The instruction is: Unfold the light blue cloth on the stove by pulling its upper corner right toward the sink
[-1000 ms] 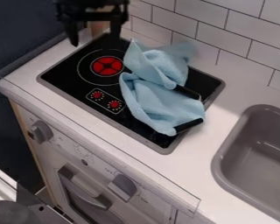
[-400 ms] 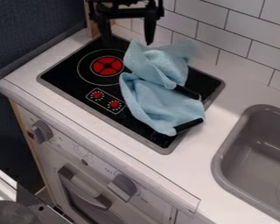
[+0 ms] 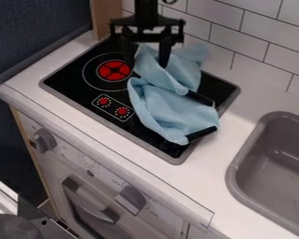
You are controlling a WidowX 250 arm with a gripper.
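Observation:
The cloth (image 3: 171, 109) on the stove top needs to be unfolded. My gripper will grab it next by its bunched, light blue upper fold and pull that right toward the sink.
The black gripper (image 3: 146, 62) hangs from the top edge over the upper part of the cloth, its two fingers spread apart and pointing down, open. A light blue cloth (image 3: 171, 109) lies crumpled across the right side of the black stove top (image 3: 69, 82). Two dark handle-like ends (image 3: 202, 133) stick out from the cloth's right side; what they belong to is hidden under it. One fingertip overlaps the cloth's top fold in this view; whether they touch, I cannot tell.
Right of the stove, a grey sink (image 3: 239, 163) is set into the white counter (image 3: 224, 140). White tiles (image 3: 258, 25) rise behind. A wooden post (image 3: 106, 17) stands at the back left, and knobs line the front panel.
The gripper has moved right and downward in the view, from the stove's back left corner to over the cloth. The cloth has stayed where it was.

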